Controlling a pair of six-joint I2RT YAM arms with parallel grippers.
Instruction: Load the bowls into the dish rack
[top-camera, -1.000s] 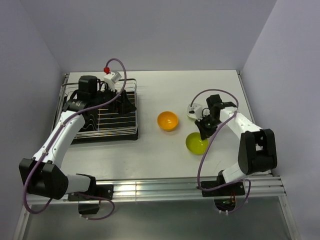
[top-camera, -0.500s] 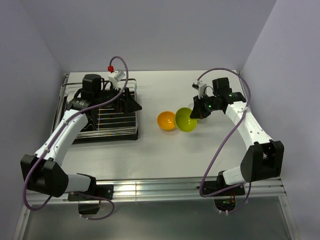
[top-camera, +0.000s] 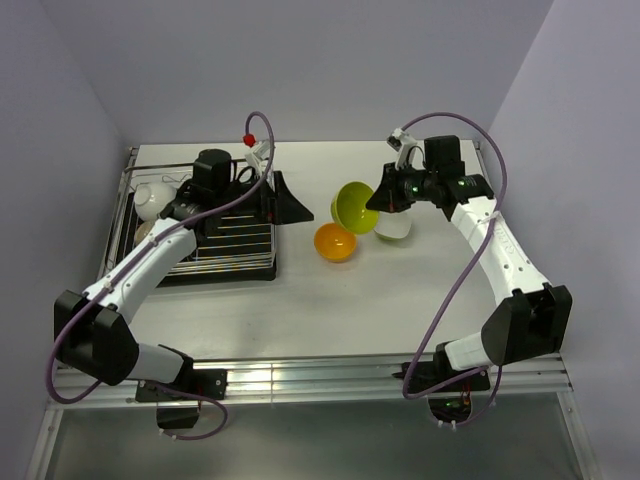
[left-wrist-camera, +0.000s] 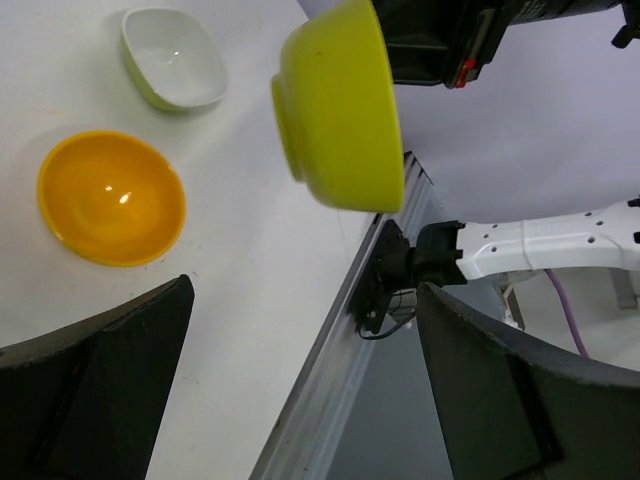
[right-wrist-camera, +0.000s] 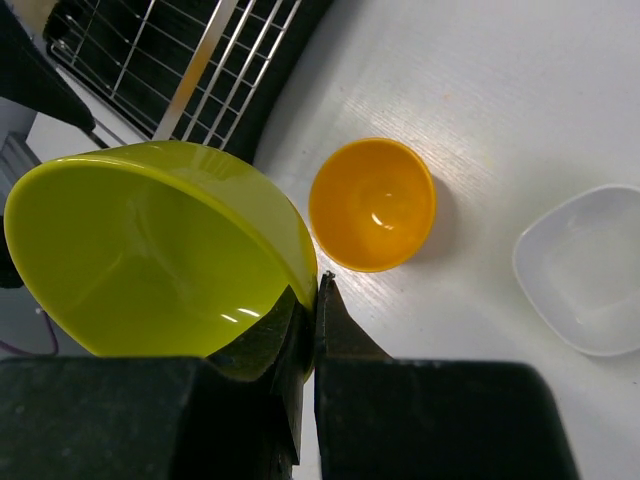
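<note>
My left gripper grabs the lime bowl across its base and rim next, opposite the right gripper, to load it tilted into the rack (top-camera: 215, 238).
My right gripper (top-camera: 378, 200) is shut on the rim of the lime yellow-green bowl (top-camera: 354, 207) and holds it tilted in the air above the table, just behind the orange bowl (top-camera: 335, 241). In the right wrist view the gripper (right-wrist-camera: 315, 300) pinches the lime bowl's (right-wrist-camera: 150, 260) edge. My left gripper (top-camera: 289, 204) is open and empty just right of the rack, facing the lime bowl (left-wrist-camera: 340, 110). A white bowl (top-camera: 393, 228) sits on the table under the right arm. Another white bowl (top-camera: 152, 200) stands in the rack's far left.
The orange bowl (left-wrist-camera: 110, 197) and white bowl (left-wrist-camera: 172, 72) lie on the white table below the left gripper (left-wrist-camera: 310, 390). A brownish shape (top-camera: 145, 232) sits at the rack's left end, partly hidden by the left arm. Walls close the back and both sides.
My right gripper lifted the lime bowl off the table and carried it left and farther back. My left gripper swung right, out past the rack's right edge, uncovering the white bowl in the rack.
</note>
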